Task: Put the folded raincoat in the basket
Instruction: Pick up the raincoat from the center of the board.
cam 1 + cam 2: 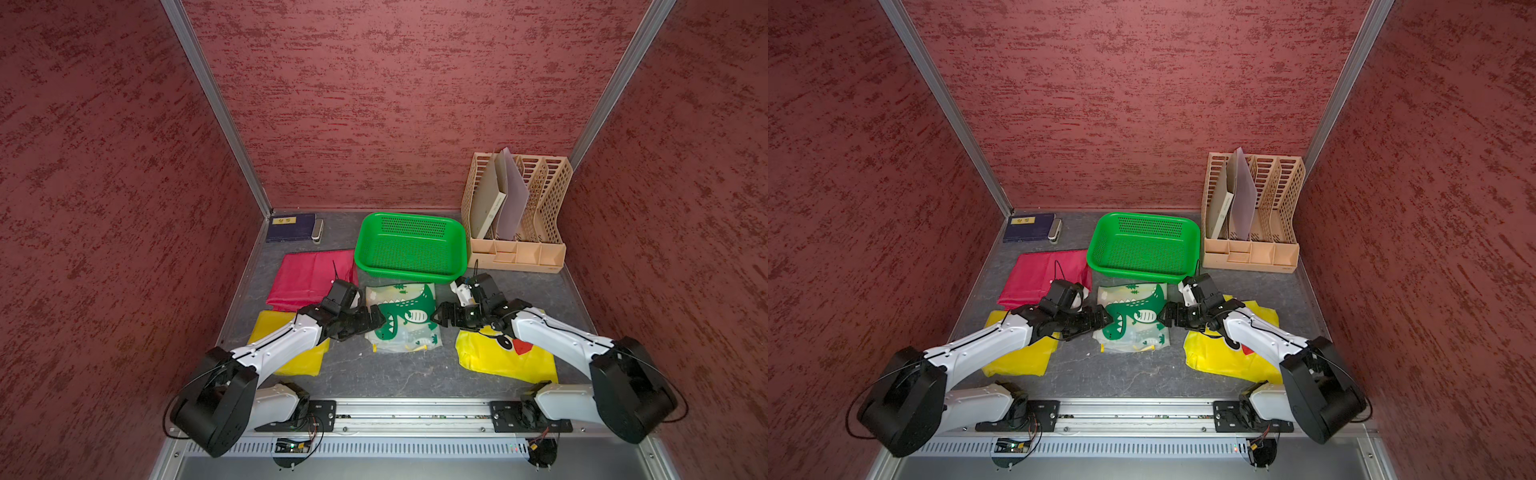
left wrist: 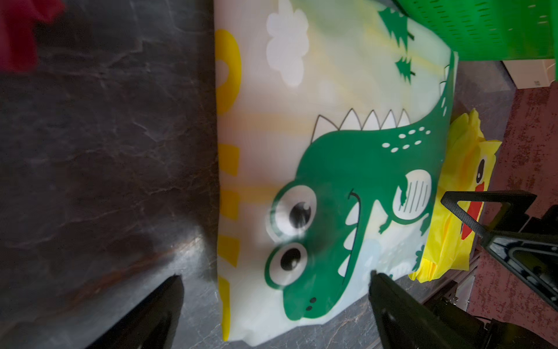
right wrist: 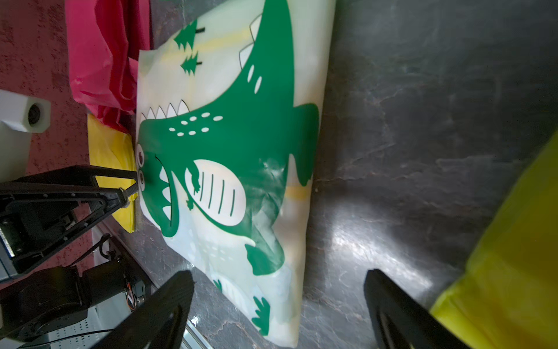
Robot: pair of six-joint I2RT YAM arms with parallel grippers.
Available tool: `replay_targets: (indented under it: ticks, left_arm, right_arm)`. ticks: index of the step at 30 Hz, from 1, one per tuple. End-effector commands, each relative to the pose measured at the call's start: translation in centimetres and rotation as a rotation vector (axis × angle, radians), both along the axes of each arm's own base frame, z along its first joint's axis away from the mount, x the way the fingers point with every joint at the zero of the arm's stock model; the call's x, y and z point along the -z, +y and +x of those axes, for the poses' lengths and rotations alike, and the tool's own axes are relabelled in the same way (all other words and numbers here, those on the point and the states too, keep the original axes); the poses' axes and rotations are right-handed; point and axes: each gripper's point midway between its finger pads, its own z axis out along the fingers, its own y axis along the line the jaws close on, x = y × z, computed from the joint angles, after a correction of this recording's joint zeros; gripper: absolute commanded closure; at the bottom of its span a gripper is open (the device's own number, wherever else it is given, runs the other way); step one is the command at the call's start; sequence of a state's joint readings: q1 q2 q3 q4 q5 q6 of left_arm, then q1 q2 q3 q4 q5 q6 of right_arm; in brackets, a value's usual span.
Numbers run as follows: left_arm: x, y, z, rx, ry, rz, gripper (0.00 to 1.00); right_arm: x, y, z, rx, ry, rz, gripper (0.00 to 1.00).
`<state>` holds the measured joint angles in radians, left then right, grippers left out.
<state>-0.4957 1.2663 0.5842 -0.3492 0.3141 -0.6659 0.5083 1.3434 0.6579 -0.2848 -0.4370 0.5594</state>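
Observation:
Next, my left gripper grabs the folded raincoat's edge by the dinosaur's head, opposite my right gripper, to put it still folded in the basket [image 1: 409,272].
The folded raincoat [image 1: 405,320] [image 1: 1133,320], pale with a green dinosaur print, lies flat on the dark tabletop in both top views. Just behind it stands the green basket [image 1: 409,272] [image 1: 1142,272], with nothing in it. My left gripper [image 1: 376,320] [image 1: 1106,320] is open at the raincoat's left edge. In the left wrist view that gripper [image 2: 276,278] has the raincoat [image 2: 302,151] edge between its spread fingers. My right gripper [image 1: 438,318] [image 1: 1165,316] is open at the right edge. In the right wrist view that gripper [image 3: 279,273] frames a raincoat [image 3: 235,151] corner.
A red folded raincoat [image 1: 309,276] and a yellow one [image 1: 286,349] lie at the left, the latter under my left arm. A yellow duck-print one [image 1: 507,357] lies under my right arm. A beige file rack [image 1: 515,216] stands back right, a dark book [image 1: 289,226] back left.

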Motion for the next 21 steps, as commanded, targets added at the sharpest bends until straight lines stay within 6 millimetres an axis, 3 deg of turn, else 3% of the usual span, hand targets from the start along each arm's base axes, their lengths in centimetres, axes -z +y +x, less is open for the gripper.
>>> replay_targets:
  ticks: [1,6,14,21]
  left_arm:
    - [-0.2,-1.1,1.1,0.014,-0.037,-0.040,0.00]
    - [0.1,-2.5,1.0,0.068,-0.035,-0.084,0.00]
    - [2.1,-2.8,0.4,0.096,0.018,-0.052,0.00]
    - [3.5,-3.1,-0.1,0.111,0.051,-0.034,0.02]
  right_arm:
    - [-1.0,1.4,2.0,0.015,-0.072,0.011,0.06]
    - [0.4,2.2,1.8,0.013,-0.055,-0.006,0.06]
    - [2.5,3.4,1.8,0.000,-0.024,-0.021,0.07]
    - [3.6,4.3,1.4,-0.004,-0.007,-0.018,0.16]
